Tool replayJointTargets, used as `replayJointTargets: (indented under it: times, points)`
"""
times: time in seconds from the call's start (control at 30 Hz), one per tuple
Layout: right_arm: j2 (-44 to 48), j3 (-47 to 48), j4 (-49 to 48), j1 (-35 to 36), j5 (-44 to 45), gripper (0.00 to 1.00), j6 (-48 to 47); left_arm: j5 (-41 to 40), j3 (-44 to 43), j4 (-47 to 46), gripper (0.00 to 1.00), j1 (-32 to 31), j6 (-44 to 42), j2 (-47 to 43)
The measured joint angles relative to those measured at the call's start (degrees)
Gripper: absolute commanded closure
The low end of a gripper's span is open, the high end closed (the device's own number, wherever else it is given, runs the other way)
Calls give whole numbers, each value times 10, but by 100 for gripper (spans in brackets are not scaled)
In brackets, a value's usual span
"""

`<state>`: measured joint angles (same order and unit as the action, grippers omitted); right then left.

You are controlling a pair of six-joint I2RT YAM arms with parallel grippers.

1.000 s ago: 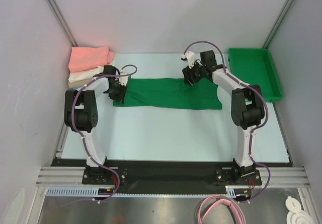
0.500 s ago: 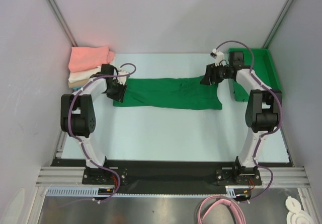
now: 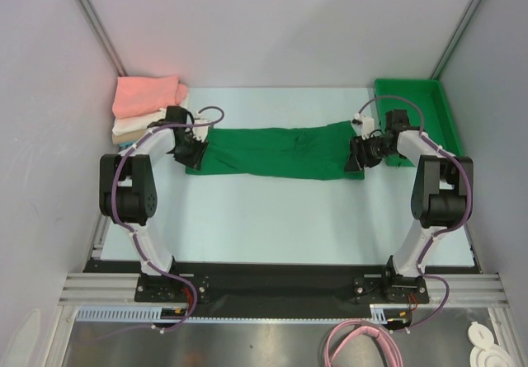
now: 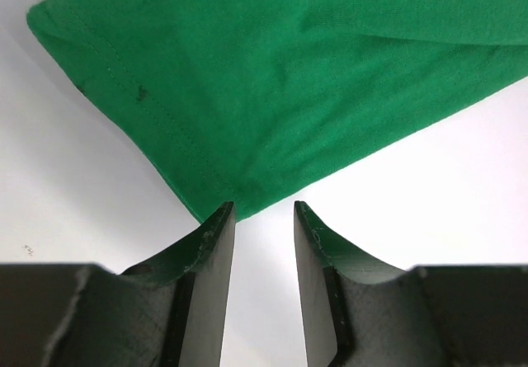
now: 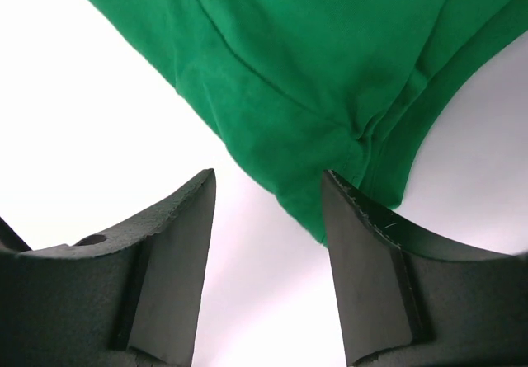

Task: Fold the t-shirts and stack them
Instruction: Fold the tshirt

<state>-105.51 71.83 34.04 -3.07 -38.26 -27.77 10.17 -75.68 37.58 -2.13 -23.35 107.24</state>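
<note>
My left gripper grabs the dark green t-shirt (image 3: 276, 152) by the near corner at the t-shirt's end (image 3: 190, 171) next, to draw the t-shirt around flat for folding.
A dark green t-shirt (image 3: 276, 152) lies as a long strip across the table, left to right. My left gripper (image 3: 192, 156) is open at its left end; in the left wrist view the cloth's corner (image 4: 223, 194) sits just ahead of the fingertips, nothing between the jaws. My right gripper (image 3: 356, 159) is open at the shirt's right end; in the right wrist view the cloth's edge (image 5: 330, 177) reaches just past the right fingertip. A stack of folded shirts, salmon pink (image 3: 148, 93) over white (image 3: 136, 123) and tan, stands at the back left.
A rigid green bin (image 3: 417, 111) stands at the back right, right beside my right arm. Grey walls close in on the left, back and right. The pale table (image 3: 280, 218) stretches in front of the shirt.
My right gripper has moved from over the shirt's middle top edge out to the right and down to the shirt's right end. My left gripper has stayed at the left end.
</note>
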Motion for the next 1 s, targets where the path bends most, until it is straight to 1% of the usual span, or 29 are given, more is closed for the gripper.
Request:
replayJointTargets:
  times: [0.07, 0.2, 0.37, 0.4, 0.47, 0.5, 0.57, 0.63, 0.67, 0.7, 0.77, 0.87, 1.0]
  points:
    - [6, -5, 2, 0, 5, 41, -7, -3, 2, 0, 58, -1, -6, 0]
    - [8, -14, 7, 2, 10, 40, -15, -9, 12, 0, 50, -2, -23, 0]
    - [8, -15, 10, 2, 9, 40, -15, -38, 17, 2, 50, -7, -48, 3]
    - [8, -15, 10, 2, 9, 40, -16, -43, 17, 2, 53, -7, -52, 5]
    - [9, -17, 10, 2, 9, 40, -17, -54, 17, 2, 56, -7, -58, 9]
    - [9, -17, 11, 2, 9, 39, -17, -56, 17, 3, 60, -7, -61, 11]
    - [9, -20, 10, 1, 9, 39, -19, -60, 17, 2, 61, -7, -66, 14]
    - [9, -24, 10, 0, 9, 39, -19, -60, 19, 3, 71, -7, -67, 14]
    - [10, -26, 10, 0, 9, 39, -20, -60, 19, 4, 73, -7, -68, 14]
    - [10, -29, 11, -2, 9, 39, -21, -59, 19, 4, 85, -7, -69, 14]
    - [10, -31, 11, -4, 9, 39, -21, -58, 19, 5, 99, -7, -70, 15]
    - [10, -31, 10, -7, 9, 39, -21, -54, 19, 8, 100, -8, -73, 20]
    - [10, -31, 3, -10, 20, 34, -16, -55, 31, 4, 99, -11, -73, 15]
